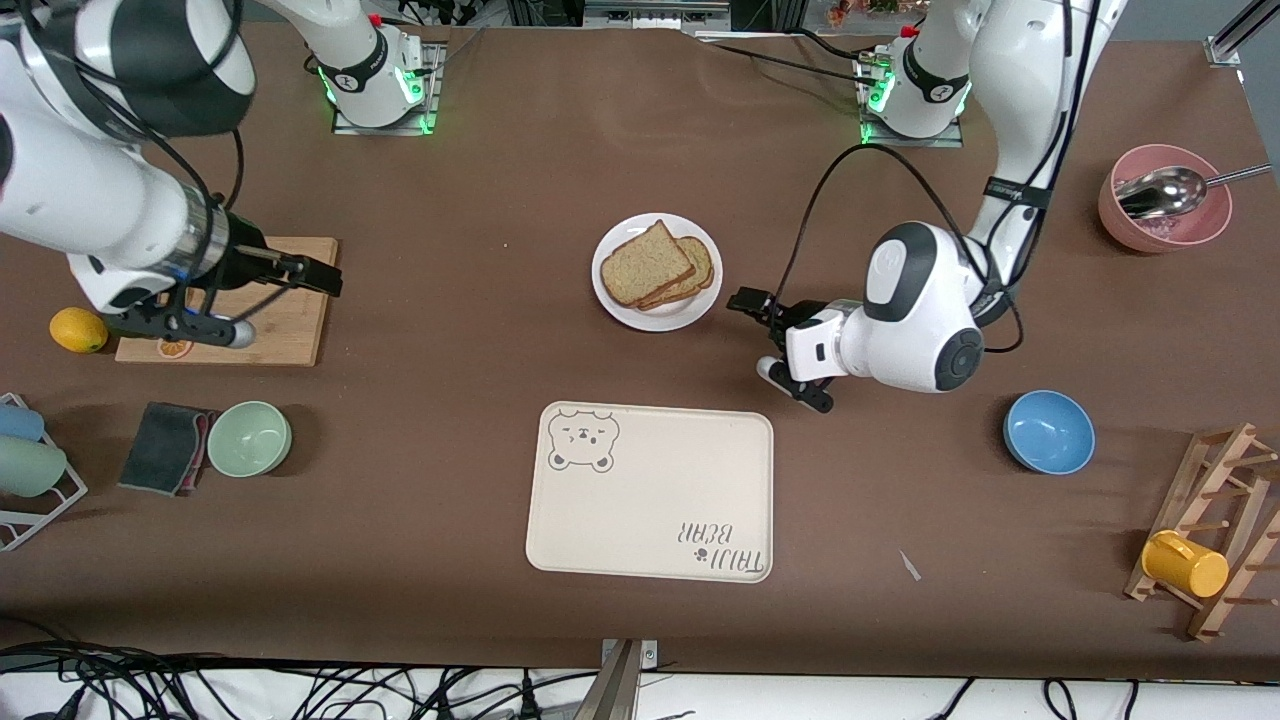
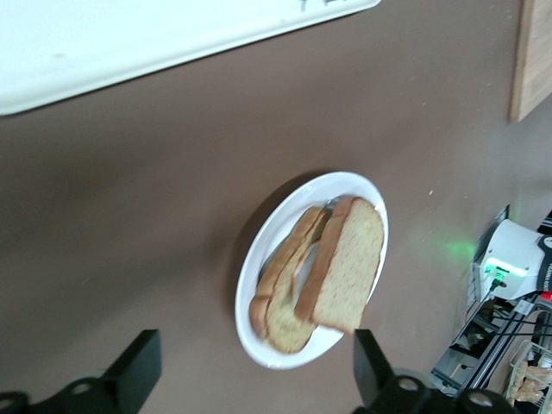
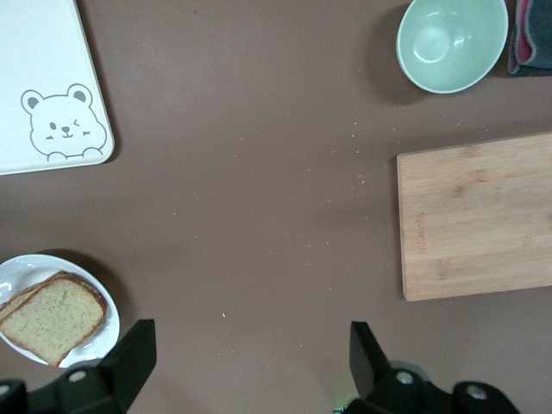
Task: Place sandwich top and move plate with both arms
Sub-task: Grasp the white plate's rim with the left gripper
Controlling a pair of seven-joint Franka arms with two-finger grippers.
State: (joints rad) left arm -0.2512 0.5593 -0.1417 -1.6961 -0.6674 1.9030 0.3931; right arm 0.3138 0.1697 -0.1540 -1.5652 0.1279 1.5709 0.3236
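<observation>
My left gripper should pick up the white plate by its rim (image 1: 719, 288) next. Then I will move the sandwich over to the cream bear tray (image 1: 650, 492).
The white plate (image 1: 612, 295) stands mid-table, farther from the front camera than the tray. The sandwich top (image 1: 645, 263) lies on it, partly over a lower slice (image 1: 700, 272). My left gripper (image 1: 757, 303) is open and empty, low beside the plate toward the left arm's end. In the left wrist view the plate (image 2: 259, 259) and the sandwich top (image 2: 349, 267) lie beyond the fingertips of the left gripper (image 2: 256, 371), toward the right-hand finger. My right gripper (image 1: 325, 278) is open and empty over the cutting board's edge. The right wrist view shows the right gripper (image 3: 250, 358) over bare table, and the plate (image 3: 21, 269).
A cream bear tray (image 1: 650, 500) lies nearer the front camera than the plate. A cutting board (image 1: 290, 320), lemon (image 1: 78, 329), green bowl (image 1: 249, 437) and dark cloth (image 1: 165, 445) sit toward the right arm's end. A blue bowl (image 1: 1048, 431), a pink bowl with a spoon (image 1: 1165, 200) and a wooden rack (image 1: 1215, 520) sit toward the left arm's end.
</observation>
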